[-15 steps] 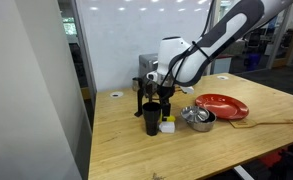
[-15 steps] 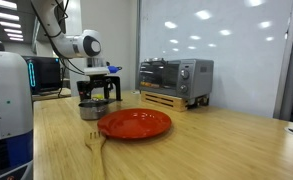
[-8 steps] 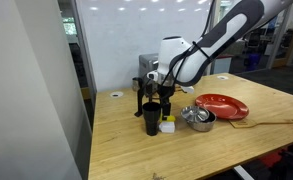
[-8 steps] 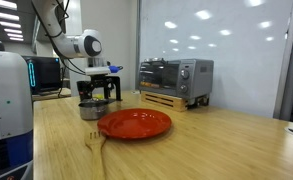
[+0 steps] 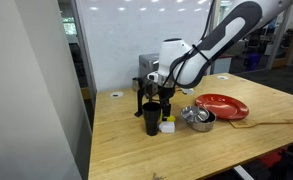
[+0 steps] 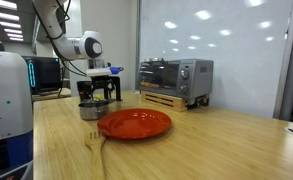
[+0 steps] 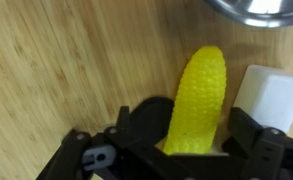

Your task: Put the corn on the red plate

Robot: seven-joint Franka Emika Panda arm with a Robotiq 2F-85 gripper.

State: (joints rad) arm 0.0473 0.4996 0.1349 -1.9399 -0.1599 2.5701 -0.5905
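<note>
The corn [image 5: 167, 126] lies between my fingers, which hang above it in an exterior view, so my gripper lowers first and only then closes on it.
The corn [image 7: 198, 100] is a stubby yellow cob lying on the wooden table. In the wrist view it sits between my two black fingers [image 7: 136, 125]. My gripper [image 7: 189, 118] is open and straddles the corn with a small gap at each side. In an exterior view the gripper [image 5: 165, 108] hangs low just above the corn [image 5: 167, 126], next to the black cup [image 5: 151, 120]. The red plate [image 5: 222, 105] lies empty beyond the metal bowl, and it also shows in an exterior view [image 6: 134, 123]. There the gripper [image 6: 98, 92] is behind the bowl and a bit of the corn shows just above the bowl's rim.
A small white block [image 7: 271, 95] lies right beside the corn. The silver metal bowl [image 5: 198, 117] stands between the corn and the plate. A wooden fork [image 5: 266, 122] lies by the plate. A toaster oven [image 6: 176, 80] stands at the back. The table edge runs along the front.
</note>
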